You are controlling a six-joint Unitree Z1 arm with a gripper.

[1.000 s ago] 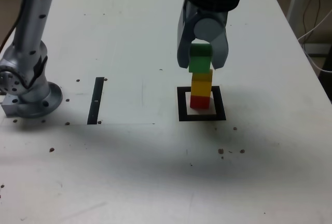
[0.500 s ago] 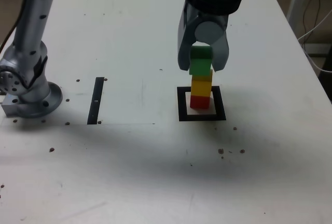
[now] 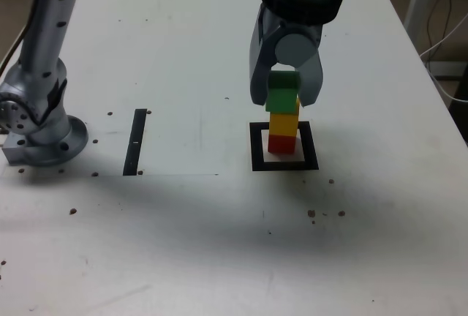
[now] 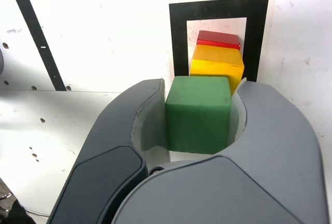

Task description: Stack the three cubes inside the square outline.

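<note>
The robot's gripper should open now, because in the exterior view the green cube's lower edge (image 3: pixel 281 113) is over the yellow cube (image 3: pixel 284 122), so the green cube would stay standing.
The red cube (image 3: pixel 282 144) lies inside the square outline (image 3: pixel 257 151), and the yellow cube (image 3: pixel 284 122) sits on top of it. My gripper (image 3: pixel 284 99) is shut on the green cube (image 3: pixel 282 94), right above the yellow one. Their faces meet or nearly meet; I cannot tell if they touch. In the wrist view the green cube (image 4: pixel 198 114) fills the gap between my grey fingers (image 4: pixel 129 125), with the yellow cube (image 4: pixel 217 64), the red cube (image 4: pixel 219 38) and the square outline (image 4: pixel 178 27) beyond it.
A narrow black strip (image 3: pixel 136 142) lies on the white table toward the exterior view's left. The arm's grey base (image 3: pixel 44 137) stands at the far left. Small dark specks dot the tabletop. Cables (image 3: pixel 446 31) hang off the table's right edge.
My gripper has come down a little with the green cube, closing the gap to the yellow cube. The yellow and red cubes have not moved.
</note>
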